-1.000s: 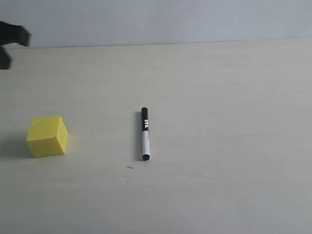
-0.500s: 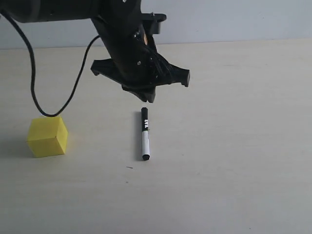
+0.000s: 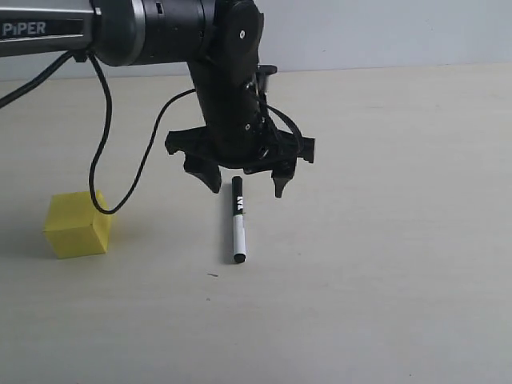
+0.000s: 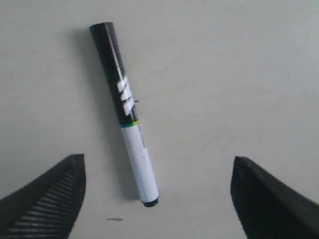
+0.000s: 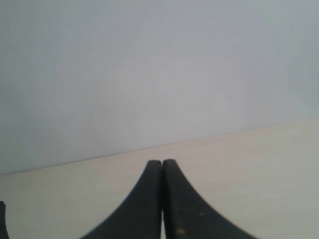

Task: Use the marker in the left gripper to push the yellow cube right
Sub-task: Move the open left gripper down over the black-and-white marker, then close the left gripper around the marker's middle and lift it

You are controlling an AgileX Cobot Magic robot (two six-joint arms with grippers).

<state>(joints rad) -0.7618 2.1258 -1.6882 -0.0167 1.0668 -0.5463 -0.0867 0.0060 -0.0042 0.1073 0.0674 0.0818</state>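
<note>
My left gripper grabs the marker by its white part [image 3: 238, 222] beside the colored band next, so its black end would push the yellow cube [image 3: 77, 224].
The marker [image 3: 237, 220], half black and half white, lies flat on the pale table near the middle. It also lies in the left wrist view, marker [image 4: 125, 112], between and beyond the two fingers. My left gripper [image 3: 246, 188] hangs just above the marker's black end, jaws wide open and empty. The yellow cube [image 3: 77, 224] rests at the left, well apart from the marker and the gripper. In the right wrist view my right gripper [image 5: 162, 164] is shut with nothing in it, pointing at the wall; it does not show in the exterior view.
The left arm's black cable [image 3: 100, 160] loops down close to the cube's top. The pale table [image 3: 384, 240] runs to the grey wall [image 3: 384, 32] at the back.
The left arm has swung in from the far left to above the marker and come lower. Its jaws have gone from shut to wide open. Marker and cube have not moved.
</note>
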